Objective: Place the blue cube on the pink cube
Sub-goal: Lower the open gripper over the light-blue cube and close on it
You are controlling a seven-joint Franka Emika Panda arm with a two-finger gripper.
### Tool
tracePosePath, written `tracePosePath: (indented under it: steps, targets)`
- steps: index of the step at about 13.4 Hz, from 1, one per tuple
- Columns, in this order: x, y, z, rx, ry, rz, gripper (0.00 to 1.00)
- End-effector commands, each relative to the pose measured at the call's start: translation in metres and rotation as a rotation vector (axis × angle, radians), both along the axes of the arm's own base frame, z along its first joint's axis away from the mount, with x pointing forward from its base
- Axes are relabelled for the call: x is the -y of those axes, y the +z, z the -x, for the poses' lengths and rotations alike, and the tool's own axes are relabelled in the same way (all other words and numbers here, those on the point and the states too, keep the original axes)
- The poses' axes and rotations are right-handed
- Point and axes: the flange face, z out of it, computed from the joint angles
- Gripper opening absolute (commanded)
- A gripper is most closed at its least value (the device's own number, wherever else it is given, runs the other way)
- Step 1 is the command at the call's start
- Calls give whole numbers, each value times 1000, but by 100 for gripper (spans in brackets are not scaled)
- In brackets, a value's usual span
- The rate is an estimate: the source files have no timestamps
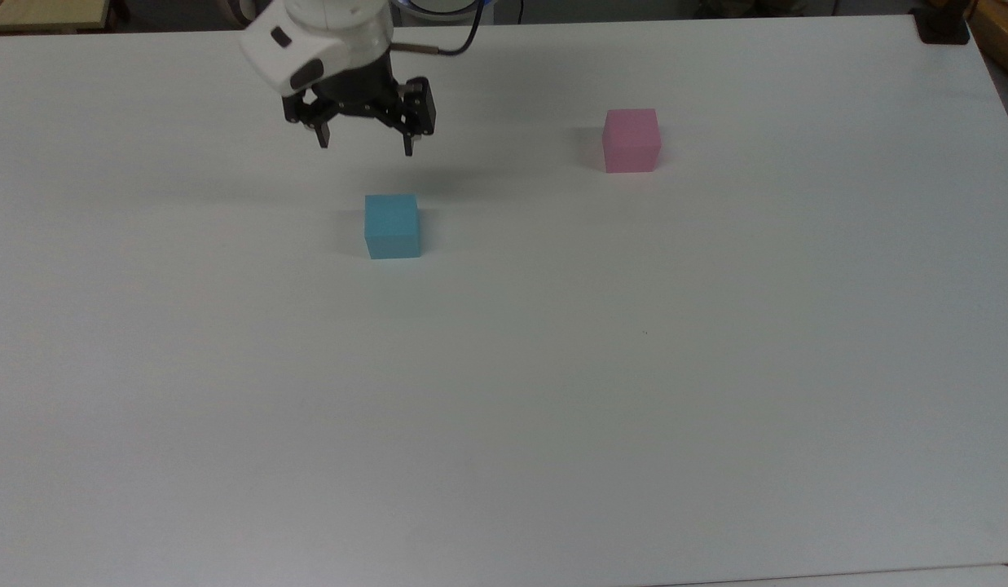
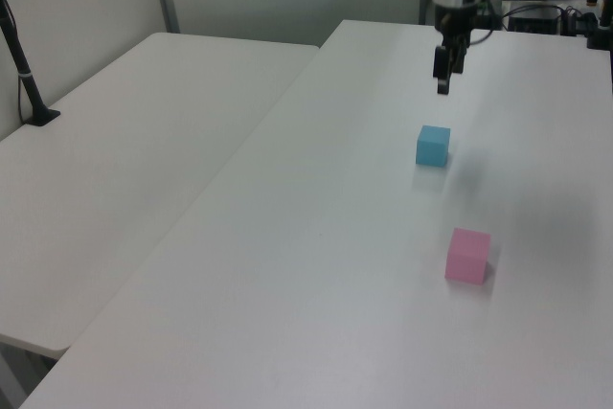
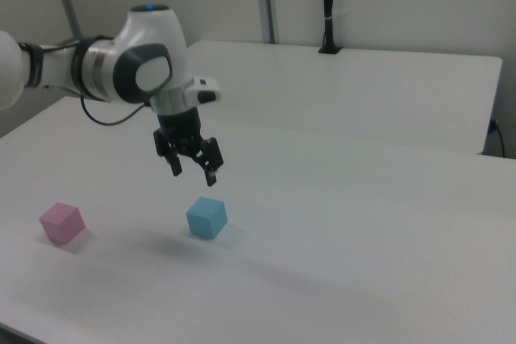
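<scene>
The gripper takes hold of the blue cube by its opposite sides next, to stack the blue cube (image 2: 433, 145) on the pink cube (image 2: 468, 256).
The blue cube (image 1: 392, 225) (image 2: 433, 145) (image 3: 206, 217) rests on the white table, left of centre in the top view. The pink cube (image 1: 631, 140) (image 2: 467, 255) (image 3: 61, 223) sits apart from it, toward the top view's right. My gripper (image 1: 366, 147) (image 2: 442, 86) (image 3: 193, 174) hangs in the air above the table, just beyond the blue cube toward the top view's upper edge. Its two black fingers are spread wide, open, with nothing between them. It touches neither cube.
The white table (image 1: 504, 391) stretches wide around both cubes. A second white table (image 2: 124, 141) adjoins it at the left view's left, with a black post (image 2: 24, 74) on it. A black clamp (image 1: 942, 28) sits at the top view's upper right corner.
</scene>
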Motion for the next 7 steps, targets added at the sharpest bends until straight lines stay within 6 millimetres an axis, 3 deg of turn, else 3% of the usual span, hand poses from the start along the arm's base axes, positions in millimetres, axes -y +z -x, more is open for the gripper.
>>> tracePosePath:
  steps: [1, 4, 7]
  targets:
    - [-4, -57, 3, 8, 56, 32, 100]
    - [-8, -93, -1, 9, 84, 49, 100]
    - [-12, -106, -6, 16, 93, 48, 100]
